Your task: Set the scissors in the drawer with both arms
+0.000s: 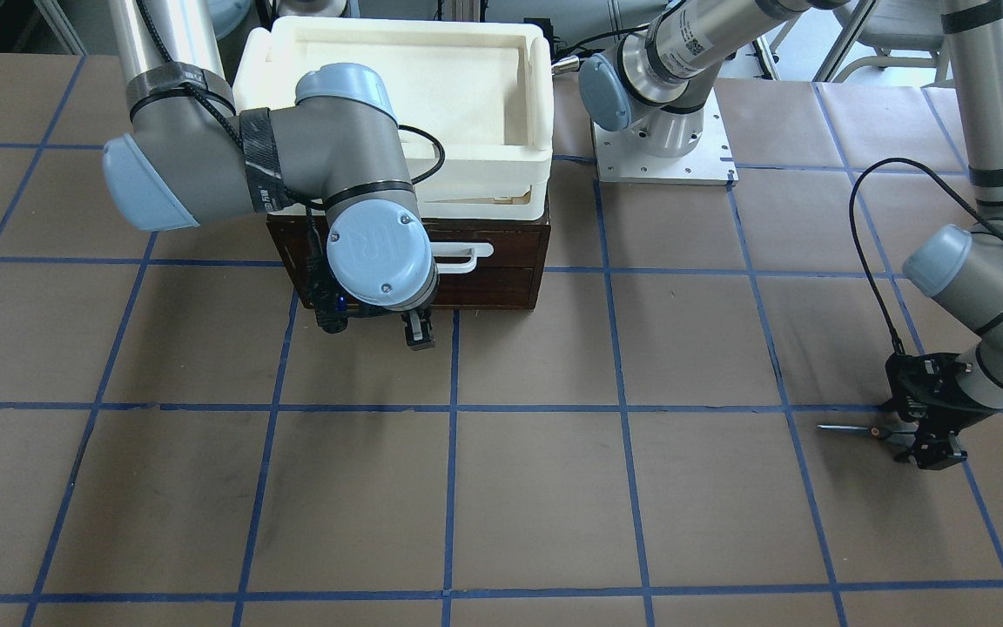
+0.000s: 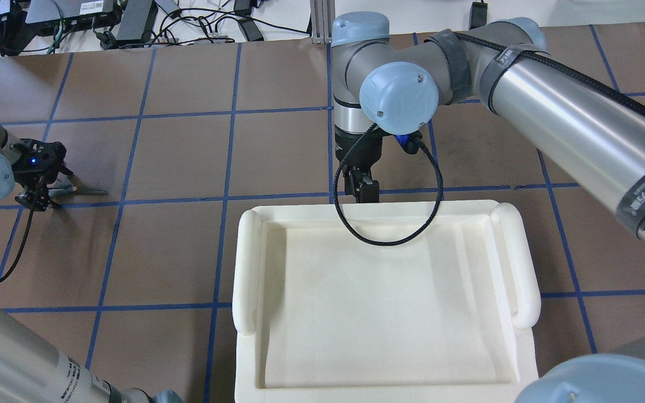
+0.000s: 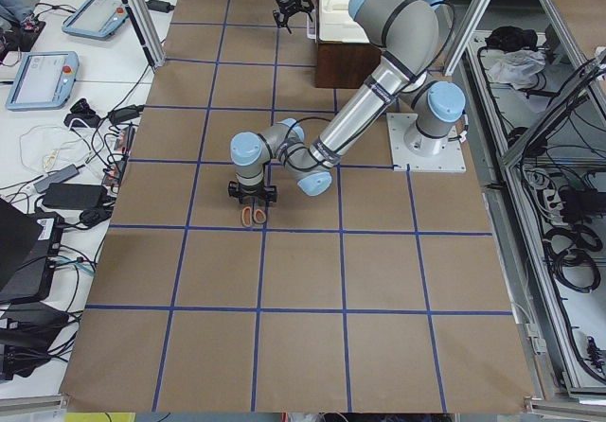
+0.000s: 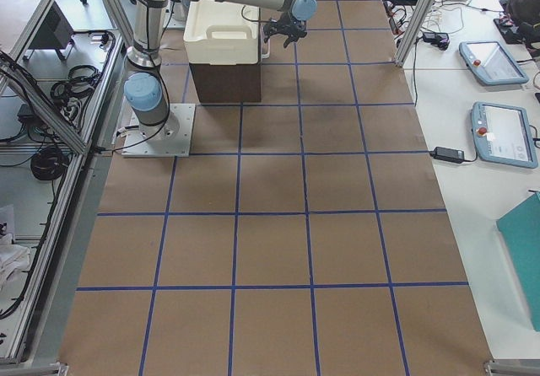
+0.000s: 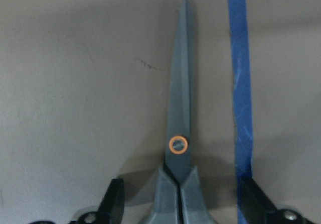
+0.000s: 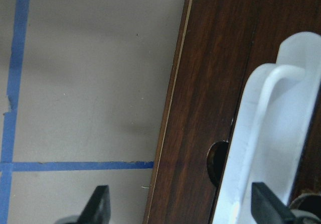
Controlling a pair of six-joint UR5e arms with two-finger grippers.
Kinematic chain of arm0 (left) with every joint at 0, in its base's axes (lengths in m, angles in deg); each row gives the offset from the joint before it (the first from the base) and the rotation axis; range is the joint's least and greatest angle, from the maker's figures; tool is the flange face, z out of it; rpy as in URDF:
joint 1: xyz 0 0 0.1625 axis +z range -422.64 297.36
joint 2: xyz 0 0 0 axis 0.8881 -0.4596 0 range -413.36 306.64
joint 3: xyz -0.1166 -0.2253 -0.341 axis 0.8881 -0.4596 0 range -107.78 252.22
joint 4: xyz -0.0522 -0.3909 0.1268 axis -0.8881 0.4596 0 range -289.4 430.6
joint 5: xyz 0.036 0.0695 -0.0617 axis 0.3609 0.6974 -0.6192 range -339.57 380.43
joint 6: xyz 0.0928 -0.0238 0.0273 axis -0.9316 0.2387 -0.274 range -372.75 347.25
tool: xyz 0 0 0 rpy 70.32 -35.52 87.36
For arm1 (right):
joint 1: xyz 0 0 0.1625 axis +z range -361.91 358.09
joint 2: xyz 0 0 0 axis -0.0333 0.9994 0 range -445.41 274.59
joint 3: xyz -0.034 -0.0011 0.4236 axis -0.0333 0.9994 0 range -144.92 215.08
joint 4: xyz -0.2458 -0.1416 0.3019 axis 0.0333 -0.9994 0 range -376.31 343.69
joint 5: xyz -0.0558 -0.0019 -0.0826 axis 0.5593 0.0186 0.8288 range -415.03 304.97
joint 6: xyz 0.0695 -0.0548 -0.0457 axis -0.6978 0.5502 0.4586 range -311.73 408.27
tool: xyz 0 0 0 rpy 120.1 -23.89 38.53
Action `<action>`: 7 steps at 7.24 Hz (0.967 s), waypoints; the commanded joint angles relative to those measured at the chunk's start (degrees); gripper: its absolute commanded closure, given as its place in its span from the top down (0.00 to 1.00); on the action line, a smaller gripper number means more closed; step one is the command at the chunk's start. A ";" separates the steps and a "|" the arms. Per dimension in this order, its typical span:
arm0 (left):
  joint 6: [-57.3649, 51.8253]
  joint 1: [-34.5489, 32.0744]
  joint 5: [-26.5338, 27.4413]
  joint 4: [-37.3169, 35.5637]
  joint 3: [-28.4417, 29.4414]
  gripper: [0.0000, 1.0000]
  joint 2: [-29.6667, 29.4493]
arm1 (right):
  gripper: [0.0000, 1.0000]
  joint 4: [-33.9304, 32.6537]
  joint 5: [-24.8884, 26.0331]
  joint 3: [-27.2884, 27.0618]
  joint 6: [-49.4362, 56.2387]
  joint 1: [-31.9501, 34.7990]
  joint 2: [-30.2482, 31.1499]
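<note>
I need to pick up the scissors with my left gripper next, its fingers grabbing the handle shanks just behind the pivot (image 5: 178, 194), to place the scissors in the drawer.
The scissors (image 5: 179, 128) lie closed and flat on the brown table, next to a blue tape line. They also show in the front-facing view (image 1: 854, 428) and the overhead view (image 2: 84, 191). My left gripper (image 5: 183, 204) is open, with a finger on each side of the scissors' handle end; I cannot tell if the fingers touch it. The dark brown drawer (image 1: 493, 279) is closed, and its white bar handle (image 1: 464, 258) faces out. My right gripper (image 6: 183, 206) is open and empty, close to the drawer front (image 6: 210, 83) beside the handle (image 6: 268, 133).
A cream-white plastic tray (image 2: 247, 268) sits on top of the drawer box (image 1: 249, 78). The left arm's base plate (image 1: 663, 161) stands beside the box. Blue tape lines grid the table. A black cable (image 2: 389, 240) loops from the right wrist over the tray's edge.
</note>
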 commanded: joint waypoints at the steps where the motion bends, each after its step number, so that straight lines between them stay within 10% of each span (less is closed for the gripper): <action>1: -0.26 0.03 0.25 -0.12 0.00 0.30 0.23 | 1.00 0.17 0.00 0.00 -0.28 0.00 -0.15; 2: -0.35 -0.06 0.43 -0.12 0.00 0.11 0.32 | 1.00 -0.01 0.00 -0.26 -0.37 0.00 -0.16; 7: -0.61 -0.06 0.17 -1.87 0.52 0.10 1.28 | 1.00 -0.88 0.09 -1.41 -0.11 0.00 -0.68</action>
